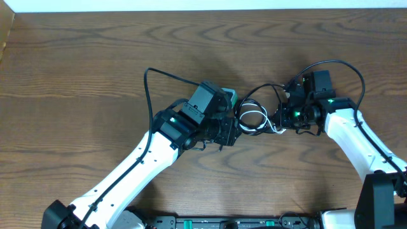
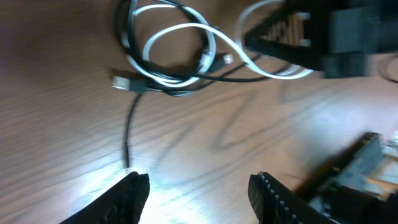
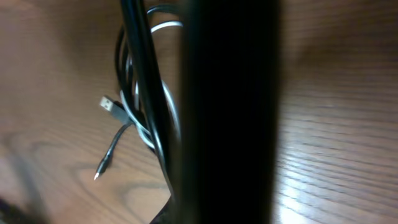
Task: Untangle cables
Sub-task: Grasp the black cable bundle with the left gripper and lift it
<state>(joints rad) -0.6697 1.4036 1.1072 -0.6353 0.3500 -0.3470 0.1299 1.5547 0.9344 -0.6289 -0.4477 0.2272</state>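
Next, my left gripper grabs the black cable on the coil's side opposite my right gripper, which leaves parts of the cables free to untangle.
The cables (image 1: 253,117) lie in a tangled coil on the wooden table, between my two grippers. In the left wrist view a white cable (image 2: 180,31) loops over a black cable (image 2: 130,124), which ends in a silver plug (image 2: 119,81). My left gripper (image 2: 199,186) is open just short of the coil, with only bare table between its fingers. My right gripper (image 1: 282,124) sits at the coil's right end. A blurred black cable close to the lens blocks the middle of the right wrist view, where another black strand (image 3: 143,81) runs down to the shut jaws.
The wooden table (image 1: 76,63) reaches a pale strip (image 1: 203,5) along its far edge. A thicker black wire (image 1: 149,83) arcs off the left arm. Another one (image 1: 353,67) arcs over the right arm. A loose plug (image 3: 107,104) and a thin plug tip (image 3: 99,171) lie left of the right gripper.
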